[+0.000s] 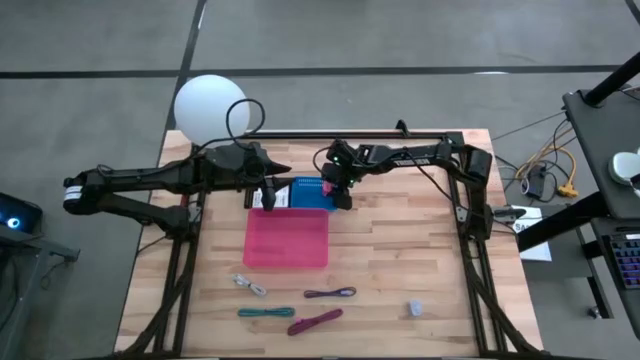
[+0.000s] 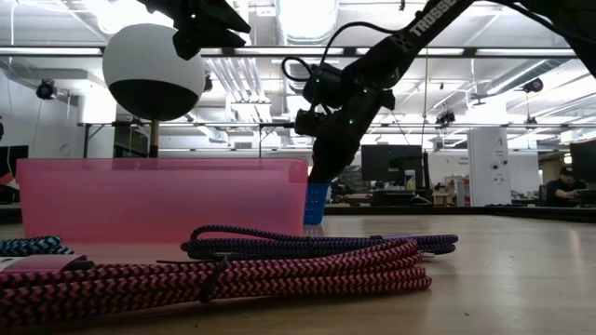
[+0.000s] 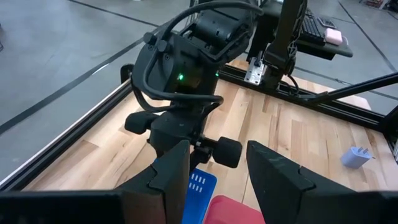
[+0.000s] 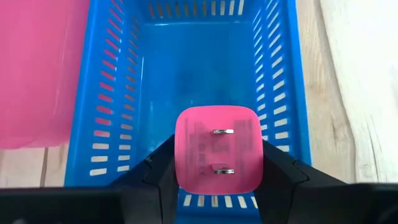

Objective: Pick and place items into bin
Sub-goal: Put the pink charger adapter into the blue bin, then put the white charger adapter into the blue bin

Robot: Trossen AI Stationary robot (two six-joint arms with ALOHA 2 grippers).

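The pink cube (image 4: 216, 146) is inside the rim of the blue basket and would drop into the basket, so now it is time for my right gripper to open.
My right gripper (image 4: 216, 163) is shut on a small pink cube (image 4: 216, 146) whose two metal prongs face the camera. It hangs over the inside of a blue slotted basket (image 4: 99, 112), which stands on the table just behind the pink bin (image 1: 287, 262). Left of the basket my left gripper (image 3: 217, 180) hovers open with nothing between its fingers. A white cord (image 1: 250, 286), a purple cord (image 1: 330, 293), a teal cord (image 1: 265, 312), a magenta cord (image 1: 315, 320) and a grey-blue lump (image 1: 415, 307) lie on the near part of the table. My right gripper pinches the pink cube by two opposite sides (image 4: 180, 155) between its two fingers. The fingers slant down from the table's right and far side. The cube is lifted clear above the blue basket's floor, its pronged face turned back toward the wrist.
A white globe lamp (image 1: 208, 105) stands at the far left corner. The black frame rail (image 1: 400, 135) runs along the far edge and down the right side. In the low view the magenta cord (image 2: 214, 274) and purple cord (image 2: 307, 244) lie coiled in front of the pink bin (image 2: 158, 200).
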